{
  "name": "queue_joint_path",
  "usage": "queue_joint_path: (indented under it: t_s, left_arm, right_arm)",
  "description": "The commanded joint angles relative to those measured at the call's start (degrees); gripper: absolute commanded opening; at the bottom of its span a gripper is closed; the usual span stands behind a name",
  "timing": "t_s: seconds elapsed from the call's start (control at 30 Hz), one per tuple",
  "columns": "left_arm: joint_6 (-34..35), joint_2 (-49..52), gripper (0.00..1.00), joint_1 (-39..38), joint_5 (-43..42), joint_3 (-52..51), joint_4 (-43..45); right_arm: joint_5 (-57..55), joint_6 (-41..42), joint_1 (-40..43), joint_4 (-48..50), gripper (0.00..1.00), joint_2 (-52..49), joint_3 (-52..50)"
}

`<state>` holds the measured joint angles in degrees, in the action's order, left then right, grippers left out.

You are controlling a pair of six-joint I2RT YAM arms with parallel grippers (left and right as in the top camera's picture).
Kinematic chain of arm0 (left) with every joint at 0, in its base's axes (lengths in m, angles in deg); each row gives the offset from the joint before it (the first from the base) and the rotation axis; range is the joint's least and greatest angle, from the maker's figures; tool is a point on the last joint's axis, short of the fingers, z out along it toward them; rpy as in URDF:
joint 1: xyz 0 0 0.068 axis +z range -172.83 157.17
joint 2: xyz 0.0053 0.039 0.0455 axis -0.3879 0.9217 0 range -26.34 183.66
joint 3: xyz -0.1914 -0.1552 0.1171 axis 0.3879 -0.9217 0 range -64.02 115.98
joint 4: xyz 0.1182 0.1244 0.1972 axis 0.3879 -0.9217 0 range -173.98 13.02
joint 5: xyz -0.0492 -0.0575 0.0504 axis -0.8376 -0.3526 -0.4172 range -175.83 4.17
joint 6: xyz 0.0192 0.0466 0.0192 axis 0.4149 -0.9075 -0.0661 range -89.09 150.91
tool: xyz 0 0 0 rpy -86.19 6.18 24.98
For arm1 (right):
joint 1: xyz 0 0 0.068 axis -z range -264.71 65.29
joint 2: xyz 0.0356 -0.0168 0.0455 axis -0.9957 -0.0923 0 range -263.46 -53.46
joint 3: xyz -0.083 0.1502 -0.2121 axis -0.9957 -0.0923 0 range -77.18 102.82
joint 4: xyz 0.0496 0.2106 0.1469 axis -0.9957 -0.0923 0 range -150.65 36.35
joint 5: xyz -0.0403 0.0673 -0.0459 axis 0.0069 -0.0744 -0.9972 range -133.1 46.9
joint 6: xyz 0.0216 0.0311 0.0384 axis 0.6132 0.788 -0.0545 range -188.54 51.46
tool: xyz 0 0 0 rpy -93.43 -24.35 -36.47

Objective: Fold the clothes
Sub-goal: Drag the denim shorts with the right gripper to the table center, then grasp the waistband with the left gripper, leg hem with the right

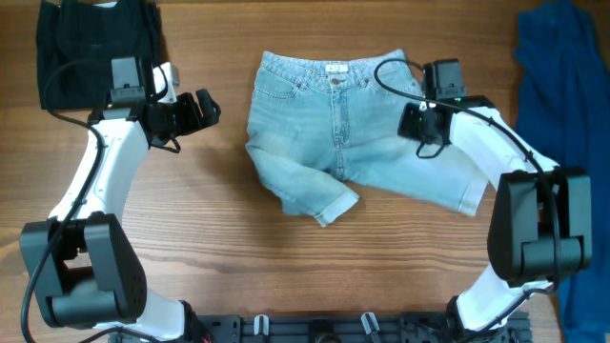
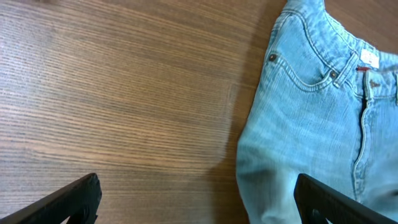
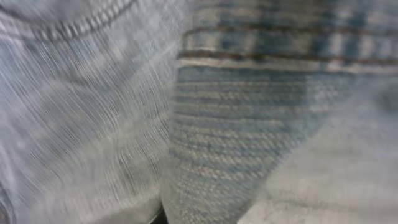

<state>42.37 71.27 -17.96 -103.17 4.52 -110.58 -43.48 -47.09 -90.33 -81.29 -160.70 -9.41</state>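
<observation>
My left gripper grips the shorts' waistband corner on the bunched leg's side next, leaving that hem for my right gripper to fold leg over leg.
The light-blue denim shorts (image 1: 353, 143) lie waistband-up at the middle of the table, with the left leg bunched and its hem turned over at the front. My left gripper (image 1: 212, 108) is open and empty just left of the shorts. In the left wrist view its fingers (image 2: 198, 183) straddle bare wood and the shorts' edge (image 2: 311, 112). My right gripper (image 1: 416, 124) is down on the shorts' right hip. The right wrist view is filled with blurred denim (image 3: 236, 137) with a raised fold in the middle, and the fingers are hidden under it.
A black garment (image 1: 95, 38) lies at the back left corner. A large dark-blue garment (image 1: 567, 114) lies along the right edge. Bare wooden table (image 1: 191, 238) shows to the left and front of the shorts.
</observation>
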Motion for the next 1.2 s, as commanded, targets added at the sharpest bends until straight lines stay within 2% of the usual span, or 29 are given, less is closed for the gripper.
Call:
queue_joint_path:
  t_s: [0.0, 0.2, 0.43, 0.47, 0.5, 0.53, 0.57, 0.8, 1.07, 1.17]
  left_arm:
    - [-0.5, -1.1, 1.00, -0.2, 0.7, 0.9, 0.9]
    - [-0.1, -1.1, 1.00, -1.4, 0.7, 0.9, 4.6]
    - [-0.3, -0.3, 1.00, -8.0, 0.7, 0.9, 15.9]
    - [-0.4, 0.3, 1.00, -8.9, 0.7, 0.9, 18.0]
    - [-1.0, 1.4, 1.00, -10.1, 0.7, 0.9, 20.8]
    - [-1.4, 2.3, 1.00, -11.0, 0.7, 0.9, 22.8]
    - [-2.3, 4.0, 1.00, -12.4, 0.5, 0.9, 25.7]
    - [-2.7, 14.6, 1.00, -16.2, 0.4, 1.0, 40.7]
    - [-5.1, 25.3, 1.00, -18.6, -0.9, 7.6, 41.2]
    - [-5.3, 28.1, 0.99, -19.9, 2.1, 9.6, 41.2]
  right_arm:
    - [-3.9, 1.1, 3.4, 5.6, 0.04, -5.3, 0.8]
    - [1.8, -2.0, 11.7, 12.9, 0.04, -15.0, 9.4]
    - [3.9, -3.1, 13.0, 13.7, 0.06, -18.2, 20.7]
    - [6.2, -4.3, 13.0, 13.0, 0.21, -17.9, 21.9]
    - [8.0, -5.2, 13.0, 11.9, 0.59, -17.9, 23.1]
    - [9.0, -5.2, 12.9, 9.6, 0.83, -17.6, 24.9]
    - [10.2, -5.8, 12.9, 6.3, 1.00, -17.2, 27.2]
    - [16.4, -9.4, 12.8, -5.8, 1.00, -11.3, 29.9]
    - [17.0, -9.5, 10.6, -11.6, 1.00, -8.9, 29.9]
    - [17.0, -9.5, 9.6, -12.5, 1.00, -8.9, 29.9]
